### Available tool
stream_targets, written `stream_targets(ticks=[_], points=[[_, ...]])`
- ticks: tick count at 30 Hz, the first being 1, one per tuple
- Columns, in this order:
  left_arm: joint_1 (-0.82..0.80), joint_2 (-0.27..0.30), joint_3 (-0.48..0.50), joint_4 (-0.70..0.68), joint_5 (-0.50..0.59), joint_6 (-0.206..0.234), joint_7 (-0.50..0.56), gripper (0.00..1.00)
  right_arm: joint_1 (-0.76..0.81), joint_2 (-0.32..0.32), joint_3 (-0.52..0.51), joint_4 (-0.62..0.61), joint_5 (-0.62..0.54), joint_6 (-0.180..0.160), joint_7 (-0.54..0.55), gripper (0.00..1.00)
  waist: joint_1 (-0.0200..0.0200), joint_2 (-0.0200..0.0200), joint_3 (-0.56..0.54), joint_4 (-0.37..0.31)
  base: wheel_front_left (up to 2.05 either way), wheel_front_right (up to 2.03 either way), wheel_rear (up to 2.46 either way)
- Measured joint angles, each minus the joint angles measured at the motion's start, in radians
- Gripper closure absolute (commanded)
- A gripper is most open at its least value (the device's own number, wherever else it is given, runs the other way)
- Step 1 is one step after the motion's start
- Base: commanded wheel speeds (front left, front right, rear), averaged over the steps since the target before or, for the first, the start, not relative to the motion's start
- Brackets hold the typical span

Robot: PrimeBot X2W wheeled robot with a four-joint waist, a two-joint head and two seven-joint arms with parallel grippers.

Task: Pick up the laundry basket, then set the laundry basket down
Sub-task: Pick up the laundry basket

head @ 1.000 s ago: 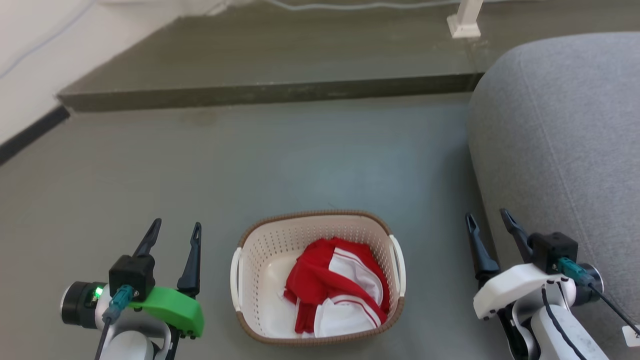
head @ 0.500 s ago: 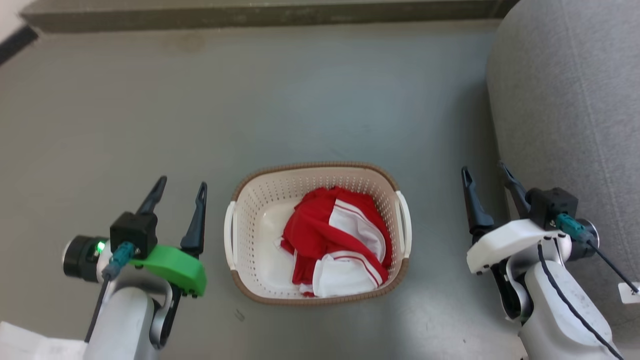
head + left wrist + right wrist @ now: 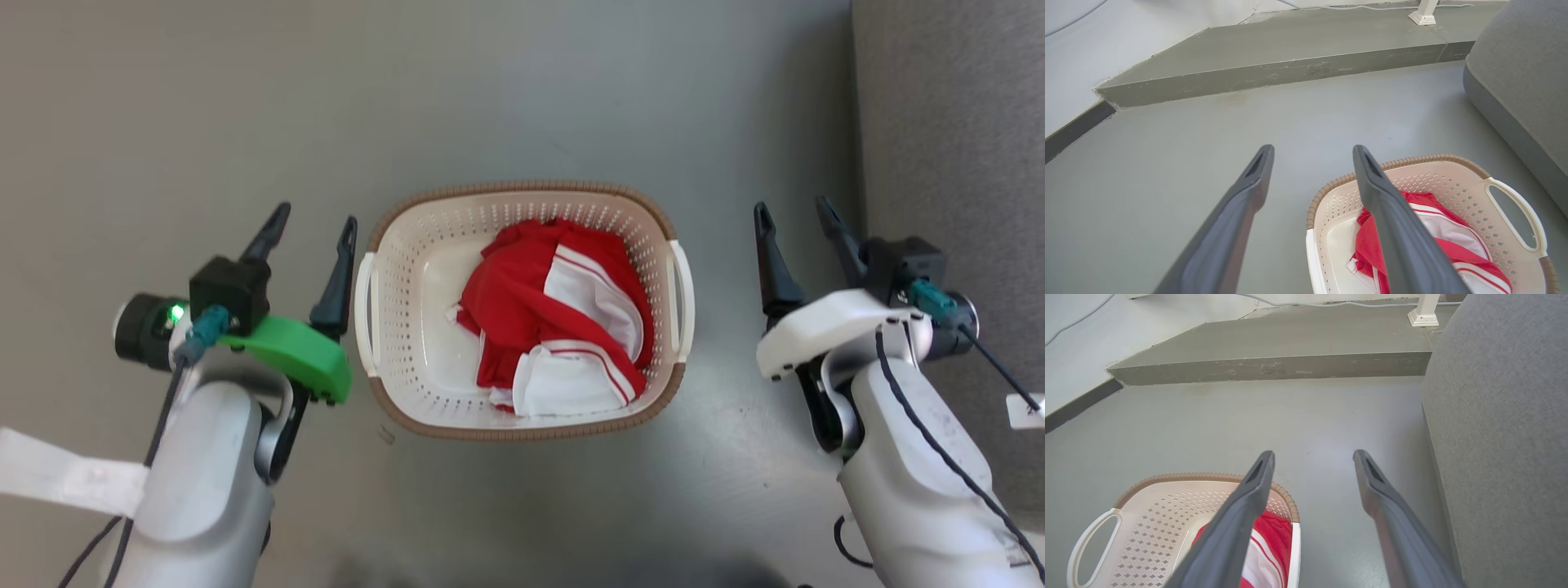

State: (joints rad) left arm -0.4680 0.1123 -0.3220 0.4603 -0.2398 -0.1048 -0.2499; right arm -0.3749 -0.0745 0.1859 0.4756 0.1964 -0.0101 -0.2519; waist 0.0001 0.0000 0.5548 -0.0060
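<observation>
My left gripper grabs the laundry basket by the narrow loop handle (image 3: 364, 314) at the basket's empty end next, since the basket's body spreads wider than my gripper's fingers.
The laundry basket (image 3: 408, 269), cream-white and perforated with a brown woven rim, stands on the grey floor with a red and white garment (image 3: 555, 318) heaped inside. Its white loop handles sit on the left (image 3: 362, 314) and right (image 3: 684, 290) sides. My left gripper (image 3: 314, 220) is open just left of the basket, its inner finger close beside the left handle. My right gripper (image 3: 793, 211) is open a short way right of the right handle. The left wrist view has the basket (image 3: 1453, 179) at lower right; the right wrist view has the basket (image 3: 1159, 498) at lower left.
A grey upholstered sofa (image 3: 955, 122) runs along the right, close behind my right gripper. Both wrist views show a raised grey step (image 3: 1290, 73) ahead, a white post foot (image 3: 1423, 316) on it, and a white wall with dark skirting at left.
The head camera has tilted down, so the basket and both grippers sit higher in the picture and the step has left it. Both grippers look closer to the basket's sides and stay open.
</observation>
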Motion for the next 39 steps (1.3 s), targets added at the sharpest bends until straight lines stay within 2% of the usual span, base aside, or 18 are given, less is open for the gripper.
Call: stream_targets(ticks=[10,21,32,39], points=[[-0.169,-0.005,-0.011,0.114,-0.039,-0.014,0.027,0.0,-0.156,0.003,0.033,0.089,-0.029,0.0,-0.002,0.0,0.0001,0.0,0.145,0.017,0.0,0.0,0.0],[-0.268,-0.019,-0.051,0.261,-0.06,-0.02,0.03,0.0,-0.227,0.007,0.07,0.202,-0.031,0.001,-0.003,0.0,0.0,0.0,0.286,0.029,0.0,0.0,0.0],[-0.304,-0.034,-0.152,0.356,-0.099,-0.02,0.029,0.0,-0.262,0.009,0.107,0.283,-0.036,0.005,-0.003,0.0,0.0,0.0,0.353,0.03,0.0,0.0,0.0],[-0.321,-0.035,-0.168,0.435,-0.149,-0.02,0.043,0.0,-0.285,0.01,0.149,0.334,-0.018,0.019,-0.003,0.0,0.0,0.0,0.371,0.027,0.0,0.0,0.0]])
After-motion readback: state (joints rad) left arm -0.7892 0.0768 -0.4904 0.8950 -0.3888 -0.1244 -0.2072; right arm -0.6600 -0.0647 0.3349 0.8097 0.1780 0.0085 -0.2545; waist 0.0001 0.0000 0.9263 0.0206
